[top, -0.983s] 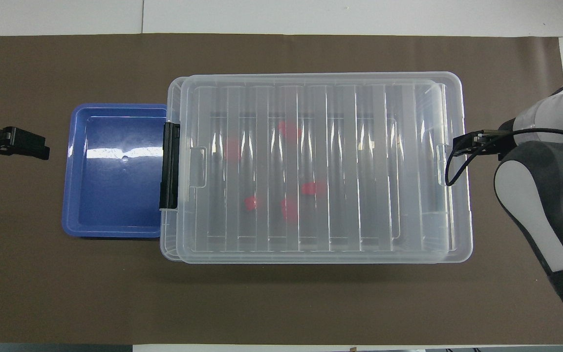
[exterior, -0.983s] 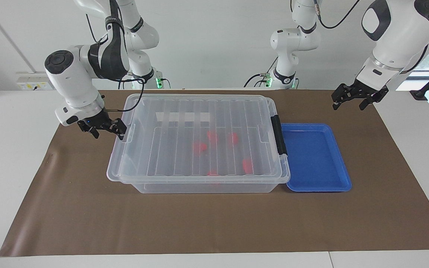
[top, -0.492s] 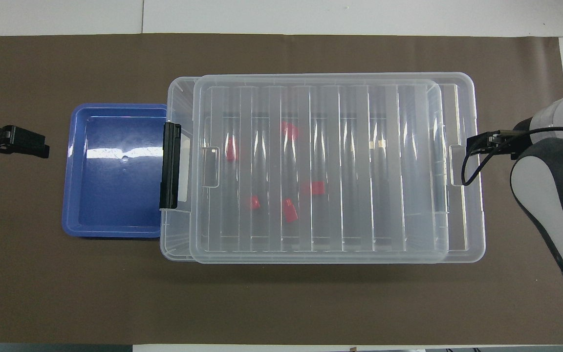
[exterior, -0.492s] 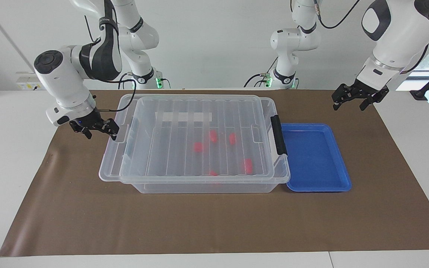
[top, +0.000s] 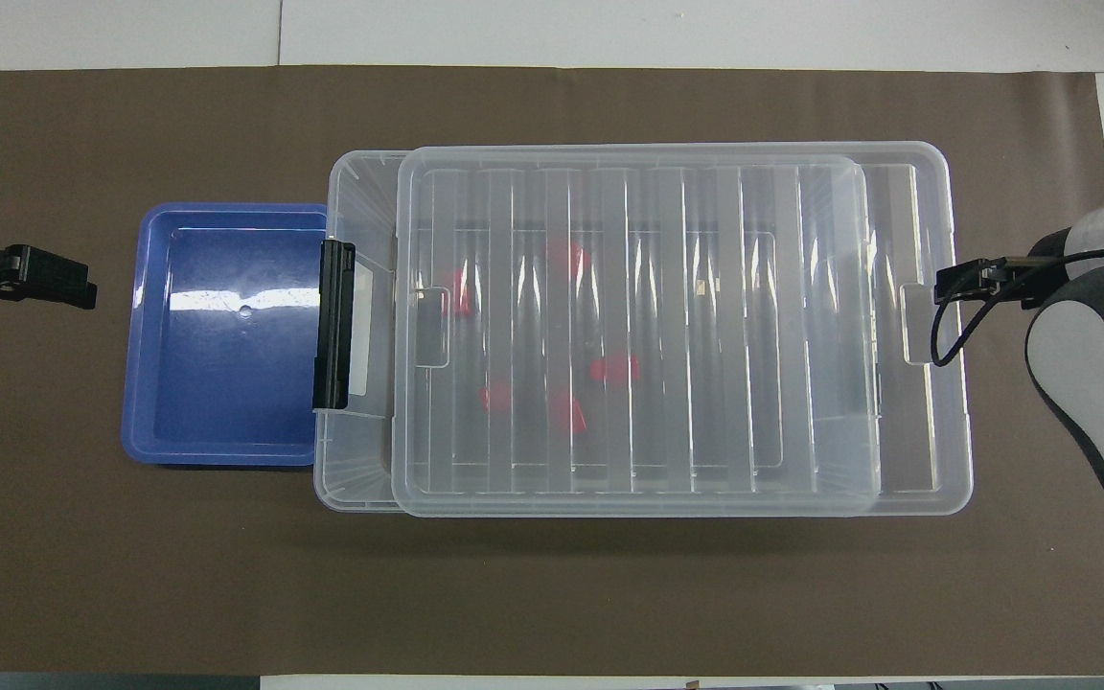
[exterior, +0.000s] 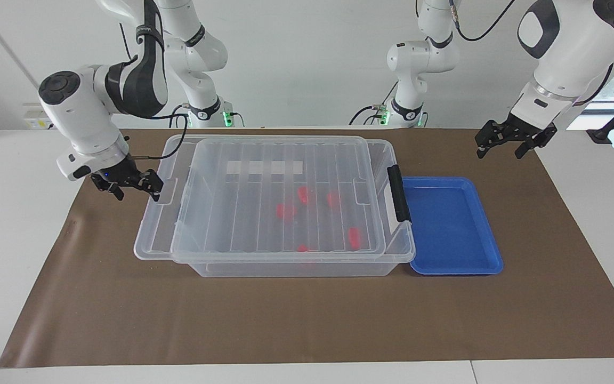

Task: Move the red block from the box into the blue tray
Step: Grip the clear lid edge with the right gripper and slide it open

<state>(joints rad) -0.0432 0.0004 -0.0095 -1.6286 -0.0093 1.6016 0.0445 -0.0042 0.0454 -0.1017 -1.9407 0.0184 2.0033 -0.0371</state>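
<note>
My left gripper takes hold of the red block by its middle [top: 459, 294] next, to move it from the box into the blue tray.
The clear box [exterior: 285, 269] stands mid-table, and its exposed rim shows in the overhead view [top: 360, 192]. Several red blocks [exterior: 285, 210] lie inside it, seen through the lid [top: 614, 369]. The ribbed clear lid [exterior: 243, 224] rests on the box, shifted toward the right arm's end and overhanging there [top: 926, 431]. My right gripper [exterior: 155, 189] is open, one finger hooked on the lid's end. The blue tray [exterior: 448, 224] lies empty against the box's end toward the left arm [top: 226, 364]. My left gripper [exterior: 499, 151] waits open in the air near the table corner [top: 73, 287].
A dark grey latch handle [exterior: 398, 193] [top: 334, 326] stands on the box's end beside the tray. A brown mat [exterior: 307, 320] covers the table. A cable loops from the right wrist [top: 940, 335] by the lid's end.
The right gripper has pulled the lid step by step toward the right arm's end, uncovering a strip of the box by the tray. The left arm has not moved.
</note>
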